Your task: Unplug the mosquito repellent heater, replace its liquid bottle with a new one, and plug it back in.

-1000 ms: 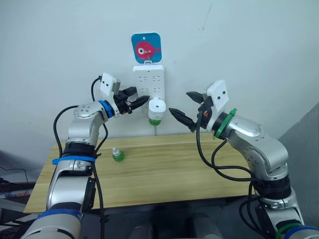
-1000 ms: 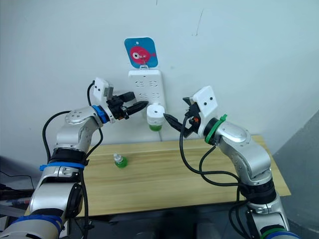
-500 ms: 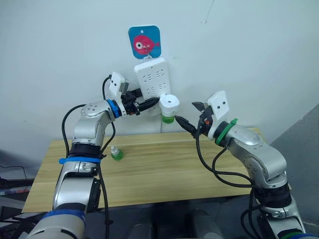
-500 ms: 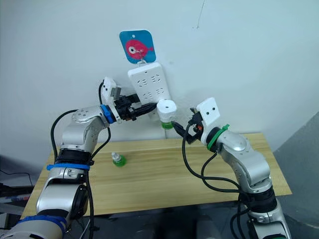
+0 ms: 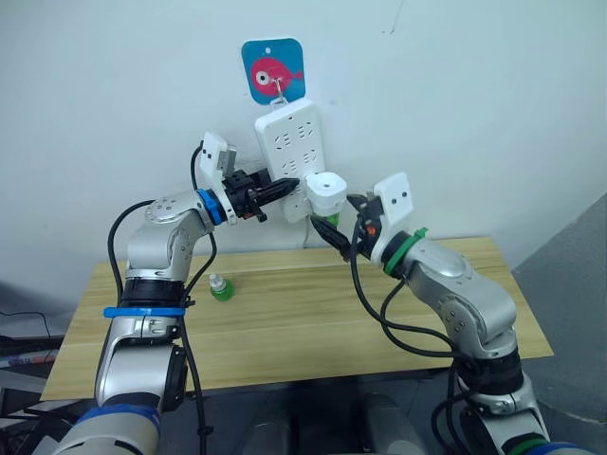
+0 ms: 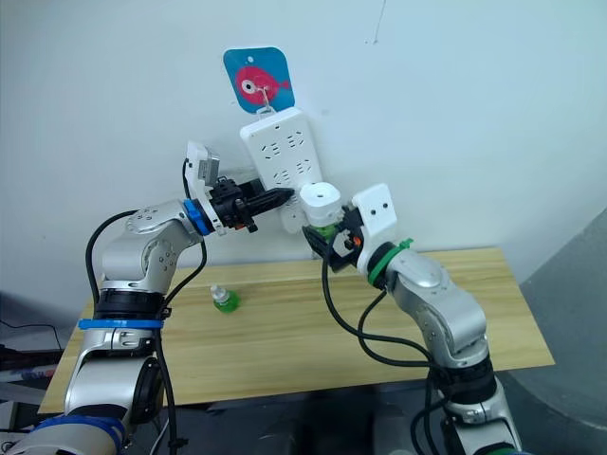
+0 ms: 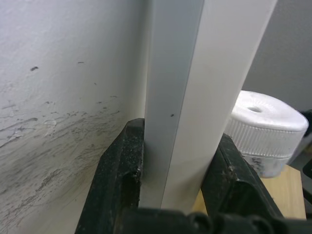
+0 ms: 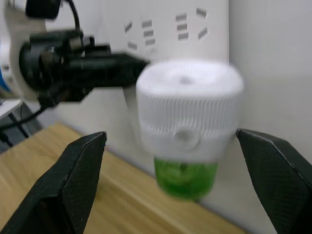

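The mosquito repellent heater needs to be unplugged with its green bottle (image 8: pixel 185 178) still attached, so my right gripper will next hold the heater by its white housing (image 8: pixel 189 109).
The white mosquito repellent heater (image 5: pixel 325 188) sits plugged into the lower part of the white wall power strip (image 5: pixel 287 142), which hangs tilted. Its green liquid bottle (image 8: pixel 185 178) hangs beneath it. My left gripper (image 5: pixel 282 190) is shut on the strip's side edge, one black finger (image 7: pixel 121 178) on each face, just left of the heater. My right gripper (image 8: pixel 180 146) is open, its fingers apart on either side of the heater and not touching it. A small green bottle with a white cap (image 5: pixel 220 287) stands on the wooden table (image 5: pixel 313 327), left of centre.
A blue card with a red fish (image 5: pixel 273 70) hangs on the wall above the strip. The table's far edge meets the wall below the strip. Black cables loop from both arms over the table.
My right gripper has come down and closed in on the heater, so its fingers now flank it. My left gripper has come onto the strip's edge, and the strip has tilted.
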Action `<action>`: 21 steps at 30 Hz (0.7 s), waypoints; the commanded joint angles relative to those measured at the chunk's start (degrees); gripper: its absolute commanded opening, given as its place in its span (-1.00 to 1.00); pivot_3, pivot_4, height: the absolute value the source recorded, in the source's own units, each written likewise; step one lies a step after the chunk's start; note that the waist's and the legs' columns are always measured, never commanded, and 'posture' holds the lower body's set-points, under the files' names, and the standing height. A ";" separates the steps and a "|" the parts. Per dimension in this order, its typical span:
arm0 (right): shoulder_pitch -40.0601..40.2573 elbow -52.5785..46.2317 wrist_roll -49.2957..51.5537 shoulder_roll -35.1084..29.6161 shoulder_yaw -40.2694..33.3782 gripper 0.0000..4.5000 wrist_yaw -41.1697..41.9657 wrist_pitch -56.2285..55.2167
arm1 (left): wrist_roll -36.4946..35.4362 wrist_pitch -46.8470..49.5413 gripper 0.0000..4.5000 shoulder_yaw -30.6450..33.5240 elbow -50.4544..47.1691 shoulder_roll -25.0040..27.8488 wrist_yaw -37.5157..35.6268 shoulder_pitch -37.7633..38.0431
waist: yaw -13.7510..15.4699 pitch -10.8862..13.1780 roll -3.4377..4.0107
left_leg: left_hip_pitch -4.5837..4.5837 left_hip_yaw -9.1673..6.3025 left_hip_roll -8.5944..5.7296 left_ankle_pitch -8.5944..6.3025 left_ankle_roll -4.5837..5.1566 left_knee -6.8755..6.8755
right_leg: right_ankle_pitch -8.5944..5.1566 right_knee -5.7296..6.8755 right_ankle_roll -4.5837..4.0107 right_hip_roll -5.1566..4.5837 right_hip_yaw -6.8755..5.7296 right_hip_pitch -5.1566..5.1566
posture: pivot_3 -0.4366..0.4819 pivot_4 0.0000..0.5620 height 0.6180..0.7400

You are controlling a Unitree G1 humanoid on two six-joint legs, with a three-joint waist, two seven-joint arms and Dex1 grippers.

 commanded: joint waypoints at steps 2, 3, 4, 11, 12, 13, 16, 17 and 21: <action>-2.86 2.14 -0.76 2.20 0.14 1.00 -0.87 -1.98 | -0.41 -1.34 -0.39 -1.09 -3.06 -0.36 -1.33 -0.48 | -0.01 0.01 0.01 | 0.00 0.00 0.00 0.00 0.00 -0.02 | 0.00 0.00 0.00 0.00 0.00 -0.01 | -0.40 -0.29 1.00; -3.21 2.72 -0.96 2.38 0.12 1.00 -1.01 -2.16 | -0.38 -1.43 -0.39 -1.14 -3.09 -0.28 -1.46 -0.37 | -0.01 0.01 0.01 | 0.00 -0.01 0.00 0.00 0.00 -0.03 | 0.00 0.00 0.00 0.00 0.00 -0.01 | -0.40 -0.29 1.00; -3.58 3.44 -1.24 2.57 0.12 1.00 -1.08 -2.39 | -0.42 -1.40 -0.39 -1.14 -3.08 -0.27 -1.48 -0.39 | -0.01 0.02 0.01 | -0.01 0.00 0.00 0.00 0.00 -0.03 | 0.00 0.00 0.00 0.00 0.00 -0.01 | -0.40 -0.28 1.00; -5.40 7.32 -2.74 4.69 -1.21 1.00 -2.21 -4.88 | -0.61 -1.43 -0.39 -1.11 -3.33 -0.85 -1.04 -0.36 | -0.02 0.16 0.03 | -0.01 0.00 0.00 0.00 0.01 -0.02 | 0.00 0.00 0.00 -0.01 0.00 -0.01 | -0.37 -0.25 1.00; -5.53 7.19 -2.57 4.86 -1.20 1.00 -1.92 -5.21 | -0.51 -1.66 -0.39 -1.15 -3.26 -0.95 -1.00 -0.20 | -0.02 0.20 0.03 | -0.01 0.01 0.00 0.00 0.01 -0.02 | 0.00 0.00 0.00 -0.01 0.00 -0.01 | -0.37 -0.24 1.00; -5.60 7.04 -2.57 4.85 -1.03 1.00 -1.54 -5.54 | -0.44 -1.84 -0.39 -1.19 -3.23 -1.04 -0.99 -0.04 | -0.01 0.30 0.02 | -0.01 0.00 0.00 0.00 0.01 -0.02 | 0.00 0.00 0.00 -0.01 0.01 -0.02 | -0.37 -0.24 1.00; -5.81 6.86 -2.33 5.17 -1.27 0.72 -1.32 -5.80 | -0.26 -2.13 -0.39 -1.24 -3.04 -1.24 -0.82 0.07 | -0.01 0.48 0.01 | -0.01 0.00 -0.01 0.00 0.00 -0.01 | 0.00 0.01 0.00 -0.01 0.01 -0.01 | -0.38 -0.23 1.00; -5.87 6.94 -2.31 5.19 -1.32 0.65 -1.32 -5.85 | -0.20 -2.22 -0.39 -1.26 -3.00 -1.26 -0.77 0.10 | -0.01 0.48 0.02 | -0.01 0.00 -0.01 0.00 0.01 -0.01 | 0.00 0.00 0.00 -0.01 0.01 -0.01 | -0.38 -0.23 1.00; -5.56 7.09 -3.06 4.77 -1.02 0.35 -1.41 -6.08 | 0.25 -2.95 -0.39 -1.54 -2.94 -1.43 -0.46 0.46 | -0.01 0.75 -0.01 | -0.01 -0.01 0.00 0.00 0.00 -0.02 | 0.00 0.00 0.00 -0.02 0.00 -0.01 | -0.38 -0.23 1.00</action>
